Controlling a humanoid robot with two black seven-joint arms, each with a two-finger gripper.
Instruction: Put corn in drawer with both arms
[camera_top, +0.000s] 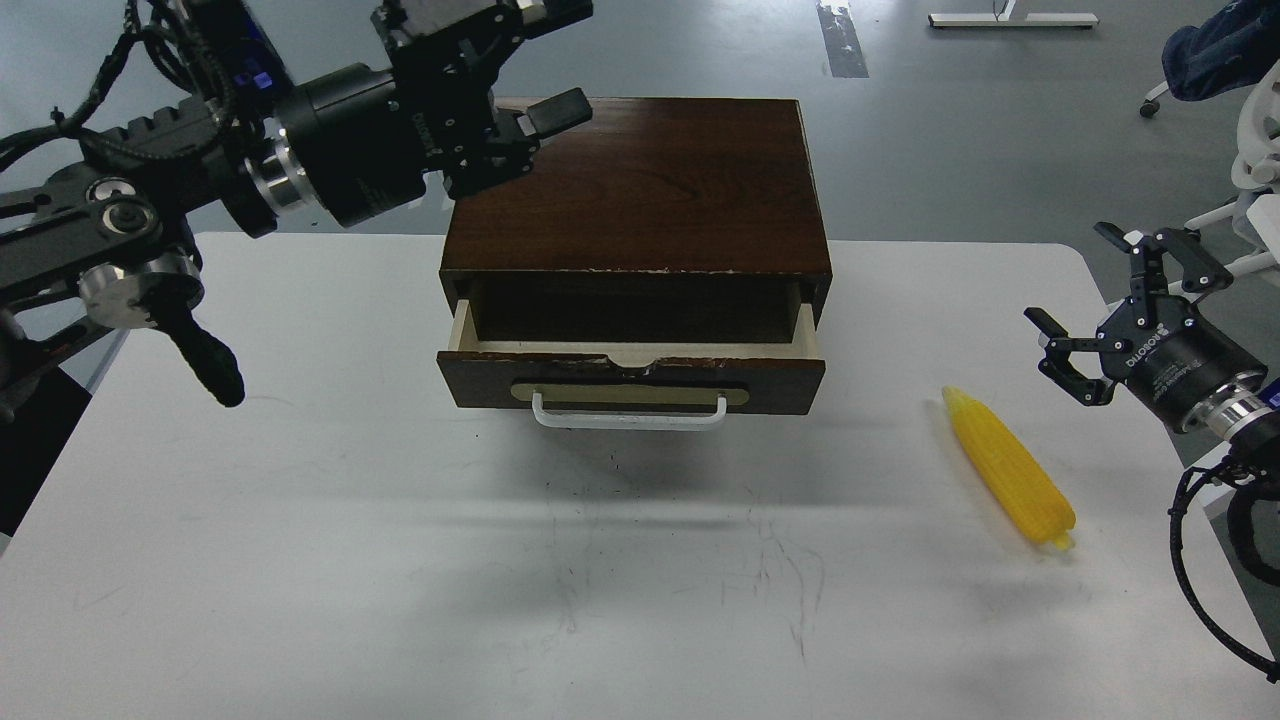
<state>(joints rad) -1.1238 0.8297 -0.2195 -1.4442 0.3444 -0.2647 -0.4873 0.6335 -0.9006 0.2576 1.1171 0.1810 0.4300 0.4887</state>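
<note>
My right gripper should next take hold of the yellow corn by its thick end (1039, 509), so that it can put the corn in the open drawer (630, 380).
The yellow corn (1008, 468) lies on the white table (300, 560), right of the drawer, pointed end toward the back. The drawer (630, 380), dark brown with a white bar handle (630, 417), stands partly pulled out of the dark wooden box (640, 180); its cream sides show and the visible part inside looks empty. My left gripper (540, 65) is open and empty, raised above the box's back left corner. My right gripper (1100, 300) is open and empty, hovering right of and behind the corn, apart from it.
A white office chair (1250, 150) with a dark cloth stands off the table's back right corner. My left arm's links (150, 260) hang over the table's left back part. Grey floor lies beyond the table.
</note>
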